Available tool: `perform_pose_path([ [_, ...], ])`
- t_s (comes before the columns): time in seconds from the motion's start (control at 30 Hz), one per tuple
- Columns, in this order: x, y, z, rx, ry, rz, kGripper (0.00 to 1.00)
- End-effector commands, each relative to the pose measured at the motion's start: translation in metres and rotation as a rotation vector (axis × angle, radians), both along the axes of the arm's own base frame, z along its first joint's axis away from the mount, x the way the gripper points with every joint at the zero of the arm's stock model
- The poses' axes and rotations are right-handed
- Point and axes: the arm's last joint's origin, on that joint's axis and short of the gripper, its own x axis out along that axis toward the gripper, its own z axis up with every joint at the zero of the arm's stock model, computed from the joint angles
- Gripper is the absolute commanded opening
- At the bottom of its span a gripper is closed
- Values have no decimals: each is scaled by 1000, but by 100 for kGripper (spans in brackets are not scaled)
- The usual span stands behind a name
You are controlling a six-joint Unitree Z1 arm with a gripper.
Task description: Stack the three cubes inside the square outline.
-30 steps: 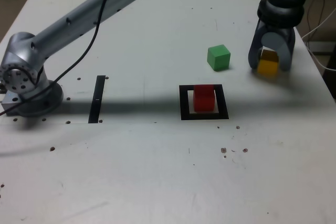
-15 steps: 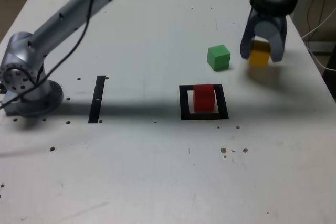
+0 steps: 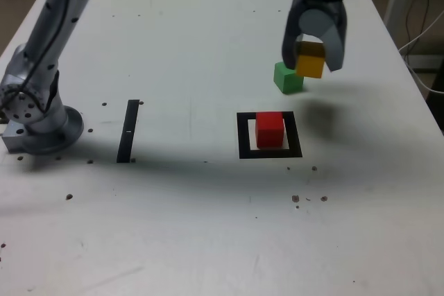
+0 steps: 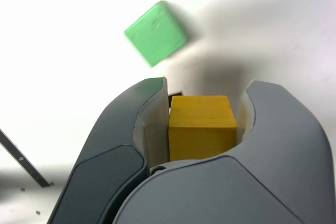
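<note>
The yellow cube hangs away from the red cube in the exterior view, so my gripper must move it toward the red cube before release.
My gripper (image 3: pixel 311 60) is shut on the yellow cube (image 3: pixel 310 59) and holds it in the air above the table, just right of the green cube (image 3: pixel 286 79) in the exterior view. The wrist view shows the yellow cube (image 4: pixel 201 126) clamped between both fingers (image 4: pixel 149 124), with the green cube (image 4: pixel 156 33) lying on the table beyond them. The red cube (image 3: pixel 270 129) sits inside the square outline (image 3: pixel 244 136), nearer the camera and to the exterior view's left of the gripper.
A narrow black strip (image 3: pixel 128 130) lies on the white table (image 3: pixel 208 227) at the exterior view's left. The arm's base (image 3: pixel 35 119) stands at the table's left edge. Cables (image 3: pixel 423 25) hang past the right edge.
The gripper has lifted the yellow cube off the table and carried it toward the exterior view's left, from the right edge to beside the green cube.
</note>
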Motion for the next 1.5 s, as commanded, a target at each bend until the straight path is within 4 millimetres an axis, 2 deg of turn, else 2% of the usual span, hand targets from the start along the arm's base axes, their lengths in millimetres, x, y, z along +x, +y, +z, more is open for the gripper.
perform_pose_path([
  [0.0,-11,-5,8,-4,-11,15,28],
  [0.27,-43,-20,11,-39,-2,90,28],
  [0.67,-72,-39,3,-65,9,149,28],
  [1.0,-74,-53,-12,-91,20,176,28],
  [1.47,-60,-58,-32,-108,27,182,28],
])
